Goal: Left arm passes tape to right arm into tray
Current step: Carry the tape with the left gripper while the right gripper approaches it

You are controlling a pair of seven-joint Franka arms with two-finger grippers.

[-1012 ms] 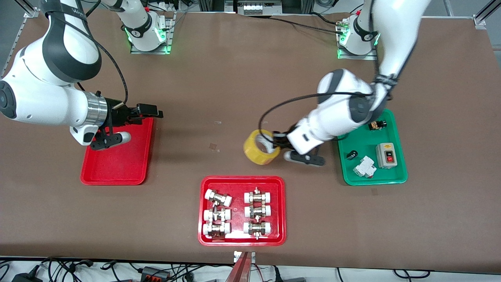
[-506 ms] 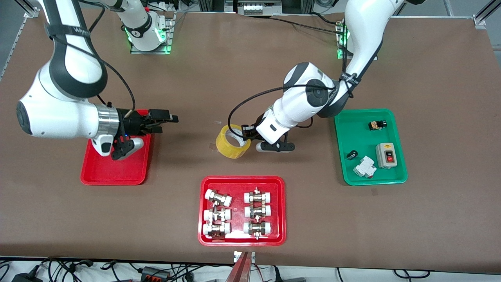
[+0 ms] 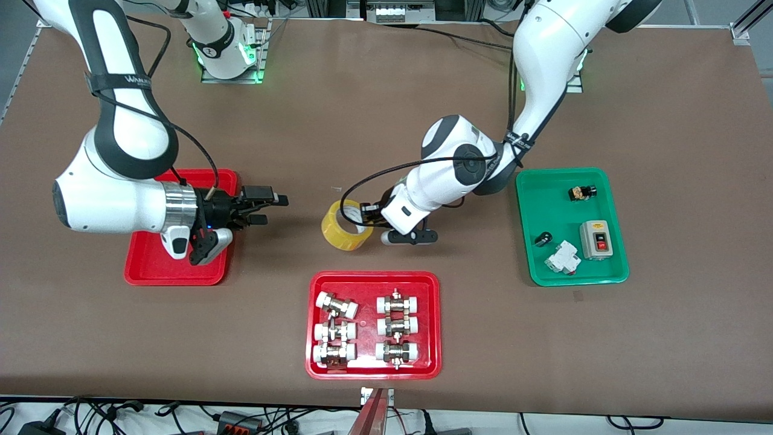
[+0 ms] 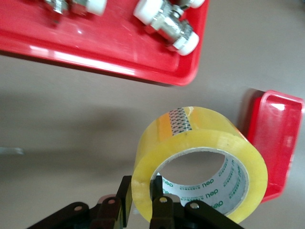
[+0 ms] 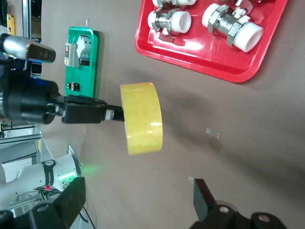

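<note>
My right gripper should next carry the tape (image 3: 343, 228) into the plain red tray (image 3: 151, 275), so it should grab the yellow roll by its flat sides.
The tape (image 3: 343, 228), a yellow roll, hangs above the middle of the table. My left gripper (image 3: 366, 214) is shut on its wall, one finger inside the hole and one outside, as the left wrist view shows on the tape (image 4: 190, 138) at the left gripper (image 4: 143, 191). My right gripper (image 3: 272, 208) is open and empty, just off the edge of the plain red tray (image 3: 151, 275), pointing at the tape with a gap between them. In the right wrist view the tape (image 5: 140, 119) floats ahead of the right gripper (image 5: 138, 195).
A red tray (image 3: 374, 279) with several white-capped metal fittings lies nearer the front camera than the tape. A green tray (image 3: 531, 266) with small electrical parts sits toward the left arm's end. Small scraps of tape lie on the brown table (image 3: 331, 226).
The left arm has carried the tape toward the right arm's end of the table. The right gripper has moved off the plain red tray toward the tape, still open.
</note>
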